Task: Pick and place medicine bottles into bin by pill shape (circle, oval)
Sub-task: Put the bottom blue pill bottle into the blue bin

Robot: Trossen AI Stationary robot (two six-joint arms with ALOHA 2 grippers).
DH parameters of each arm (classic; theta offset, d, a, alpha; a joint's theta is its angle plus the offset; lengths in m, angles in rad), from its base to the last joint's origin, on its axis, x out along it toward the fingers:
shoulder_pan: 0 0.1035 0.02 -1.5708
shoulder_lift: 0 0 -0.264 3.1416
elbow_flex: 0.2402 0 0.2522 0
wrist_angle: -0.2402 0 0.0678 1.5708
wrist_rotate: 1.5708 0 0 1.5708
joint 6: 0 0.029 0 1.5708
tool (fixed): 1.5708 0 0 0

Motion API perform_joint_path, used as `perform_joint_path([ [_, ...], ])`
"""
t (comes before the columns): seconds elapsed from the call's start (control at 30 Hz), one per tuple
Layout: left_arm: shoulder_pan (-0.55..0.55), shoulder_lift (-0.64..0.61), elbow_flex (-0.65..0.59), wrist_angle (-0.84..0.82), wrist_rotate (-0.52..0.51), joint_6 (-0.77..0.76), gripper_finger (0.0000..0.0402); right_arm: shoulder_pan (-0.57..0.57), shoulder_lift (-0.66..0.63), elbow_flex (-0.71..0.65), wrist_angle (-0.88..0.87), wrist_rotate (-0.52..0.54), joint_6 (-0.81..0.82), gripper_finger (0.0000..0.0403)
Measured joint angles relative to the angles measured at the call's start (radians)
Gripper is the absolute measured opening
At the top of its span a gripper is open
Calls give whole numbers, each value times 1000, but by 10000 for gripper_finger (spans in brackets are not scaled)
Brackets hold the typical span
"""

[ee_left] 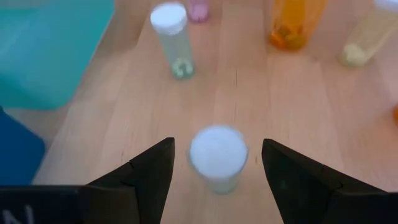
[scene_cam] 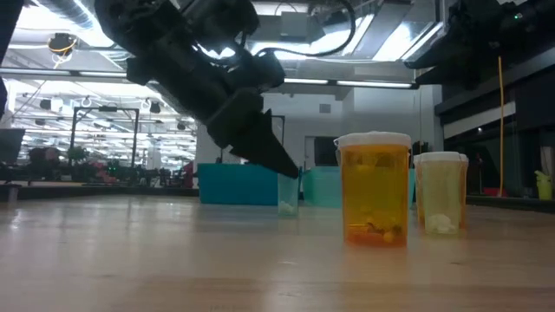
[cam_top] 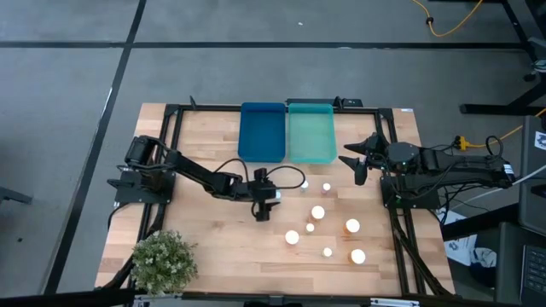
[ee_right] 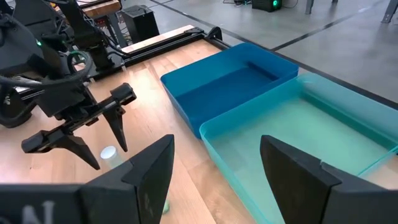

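My left fingers are beside the white cap in the left wrist view and should close on the bottle.
My left gripper is open, pointing down over the middle of the table. A small clear bottle with a white cap stands upright between its fingers, apart from both. This bottle also shows in the right wrist view and the low view. Several more white-capped bottles stand to its right, among them an amber one and a pale one. My right gripper is open and empty, held above the table by the teal bin.
A blue bin and the teal bin stand side by side at the table's far edge. A slim clear bottle stands beyond the left gripper. A potted plant stands at the near left corner.
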Motion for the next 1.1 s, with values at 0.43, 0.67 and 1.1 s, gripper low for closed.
perform_joint_path([
  [0.43, 0, 0, 0, -3, -2, -3, 196, 0, 0, 0, 0, 0, 0, 240],
  [0.67, 0, 0, 0, 1, -3, -3, 108, 0, 0, 0, 0, 0, 0, 240],
  [1.1, 197, -318, 57, -51, -177, 162, 85, 0, 0, 0, 2, 0, 0, 240],
])
